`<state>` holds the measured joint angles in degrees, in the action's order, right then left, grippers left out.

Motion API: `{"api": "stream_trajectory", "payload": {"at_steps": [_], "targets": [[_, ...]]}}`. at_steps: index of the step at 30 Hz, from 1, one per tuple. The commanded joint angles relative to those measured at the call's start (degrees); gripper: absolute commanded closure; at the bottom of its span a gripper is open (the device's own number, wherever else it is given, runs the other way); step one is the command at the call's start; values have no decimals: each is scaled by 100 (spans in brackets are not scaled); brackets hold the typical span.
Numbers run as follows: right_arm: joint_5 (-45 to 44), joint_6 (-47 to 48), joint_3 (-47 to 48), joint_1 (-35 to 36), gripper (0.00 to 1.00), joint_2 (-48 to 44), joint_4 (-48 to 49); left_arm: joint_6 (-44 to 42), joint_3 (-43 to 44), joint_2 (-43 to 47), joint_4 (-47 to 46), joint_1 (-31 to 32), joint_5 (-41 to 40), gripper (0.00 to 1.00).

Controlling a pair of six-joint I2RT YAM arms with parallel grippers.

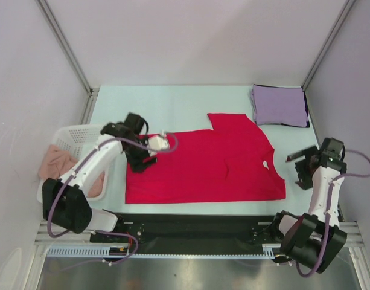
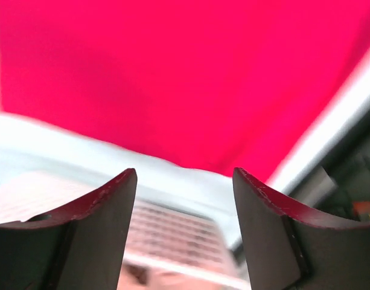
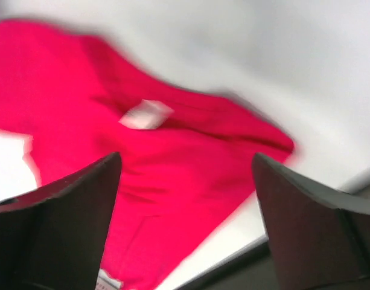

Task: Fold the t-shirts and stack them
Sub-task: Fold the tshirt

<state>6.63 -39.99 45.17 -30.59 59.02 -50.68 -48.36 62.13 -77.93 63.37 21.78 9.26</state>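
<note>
The right gripper needs to fold the t-shirt's back side over next, so it should grab the red t-shirt's back sleeve at its collar-side corner.
The crimson-red t-shirt lies spread flat across the middle of the table, one sleeve pointing to the back. A white neck label shows near its collar. The lavender t-shirt sits folded square at the back right. My left gripper hovers over the red shirt's left edge, and in the left wrist view it is open and empty, the red cloth beyond it. My right gripper is just off the shirt's right edge. The right wrist view shows it open with nothing held, above the red cloth.
A white mesh basket holding pinkish cloth stands at the left, close to my left arm; it appears blurred as the basket between the left fingers. White walls with metal frame posts enclose the back and sides. A black rail runs along the near edge.
</note>
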Motion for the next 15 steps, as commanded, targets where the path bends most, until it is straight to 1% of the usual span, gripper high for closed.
{"api": "stream_trajectory", "payload": {"at_steps": [1,2,3,4,5,6,7,8,9,11,12,13,15], "targets": [[532,570,615,912,0,21,1768,439,1300,-536,-394,-604,507,30],[393,710,729,1271,0,169,2076,868,1476,-722,-587,-805,411,31],[270,1060,1044,1753,0,301,2540,1055,1834,-958,-737,-885,201,33],[112,1211,1195,1967,4,477,2736,1248,2012,-1187,-913,-938,86,35],[127,1387,1388,2108,4,739,2895,1554,2196,-1694,-993,-1034,-54,38],[180,1649,1798,2223,5,1290,3062,1688,2546,-1943,-1046,-1062,-334,39],[259,1765,2098,2433,6,1687,3046,1776,2698,-2154,-1107,-1097,-450,39],[329,1897,2380,2531,7,2039,3011,1934,2838,-2556,-1178,-1140,-573,39],[408,2046,3061,2645,10,2826,2872,2014,3031,-2708,-1352,-1176,-713,39],[418,2468,3768,2926,13,3577,2608,2172,3234,-3155,-1468,-1298,-908,37],[348,2565,4198,2988,18,4347,2293,2216,3496,-3315,-1468,-1343,-908,37],[356,2705,4898,3023,22,4694,2151,2243,3647,-3447,-1433,-1378,-908,37],[426,2847,5692,3059,28,5423,1713,2287,3928,-3771,-1433,-1466,-1119,37]]}}
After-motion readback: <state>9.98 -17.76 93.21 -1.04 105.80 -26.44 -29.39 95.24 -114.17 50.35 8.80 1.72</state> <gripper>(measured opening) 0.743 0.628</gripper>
